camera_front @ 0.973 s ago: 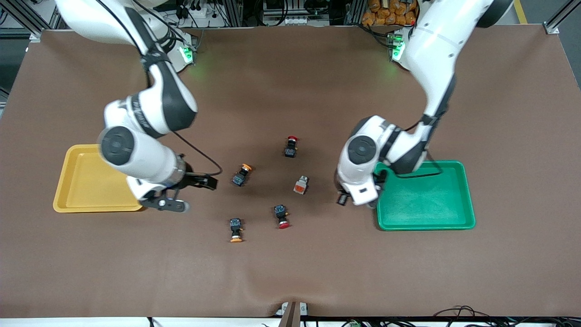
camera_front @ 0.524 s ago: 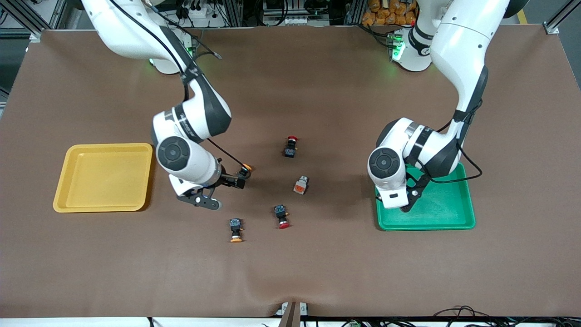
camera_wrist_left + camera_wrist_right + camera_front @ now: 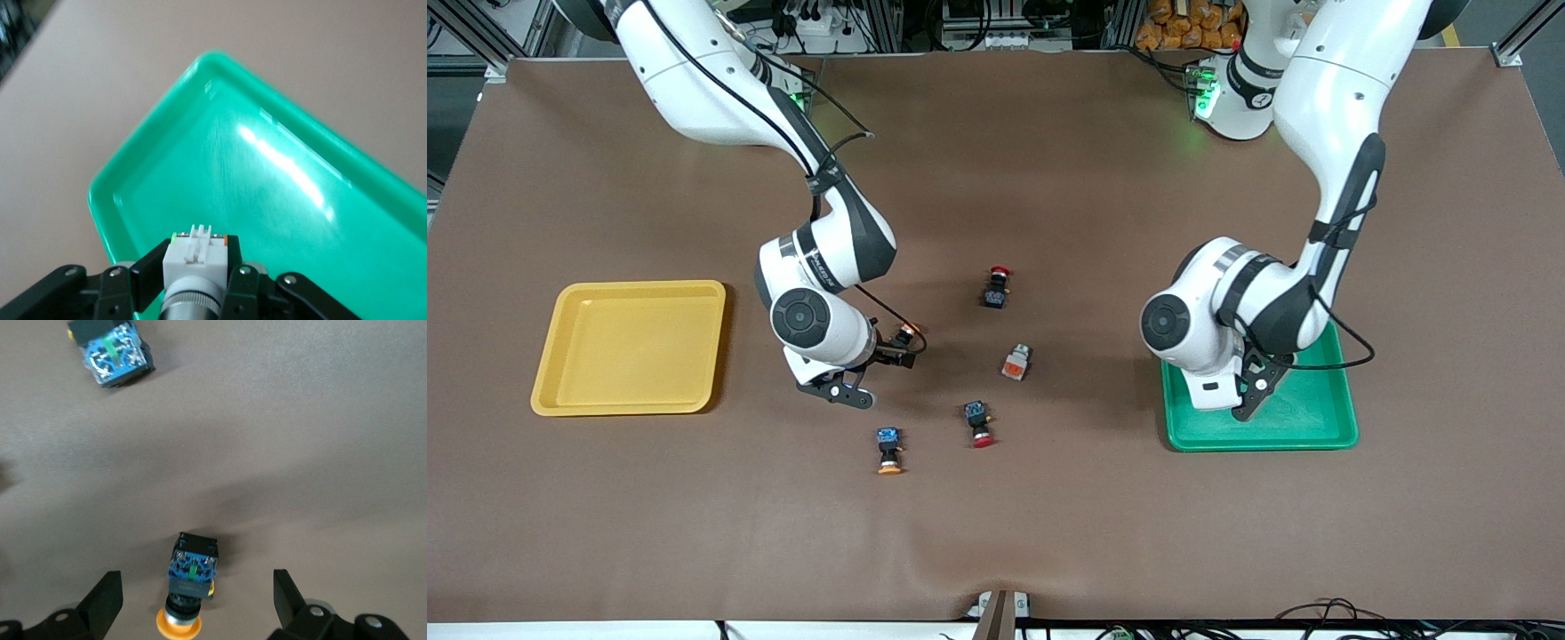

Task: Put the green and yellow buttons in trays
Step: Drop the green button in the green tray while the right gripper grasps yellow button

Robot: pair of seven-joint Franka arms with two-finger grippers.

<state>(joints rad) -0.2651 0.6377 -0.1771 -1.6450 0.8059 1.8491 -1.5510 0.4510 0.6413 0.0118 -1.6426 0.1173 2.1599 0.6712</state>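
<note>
My right fingers are above the black-bodied button [image 3: 907, 334] and would miss it if they closed now, so my right gripper needs to first go lower.
Over the green tray [image 3: 1316, 413] hangs my left gripper [image 3: 1252, 396], shut on a pale white block button [image 3: 197, 252]; in the left wrist view the gripper [image 3: 195, 268] holds the button above the tray's floor [image 3: 280, 173]. My right gripper [image 3: 879, 373] is open over a black-bodied button with an orange-yellow cap [image 3: 907, 333]. In the right wrist view that button [image 3: 191, 577] lies on the mat between the spread fingers of the gripper [image 3: 197, 600]. The yellow tray [image 3: 631, 347] holds nothing. Another orange-capped button [image 3: 888, 449] and a pale block with an orange face [image 3: 1016, 363] lie on the mat.
Two black buttons with red caps [image 3: 996, 289] [image 3: 979, 423] lie on the brown mat near the middle. A further black-bodied button [image 3: 110, 353] shows in the right wrist view, its cap hidden.
My right arm swung from beside the yellow tray toward the table's middle, over the orange-capped button. My left gripper carried the pale button from beside the green tray to over it.
</note>
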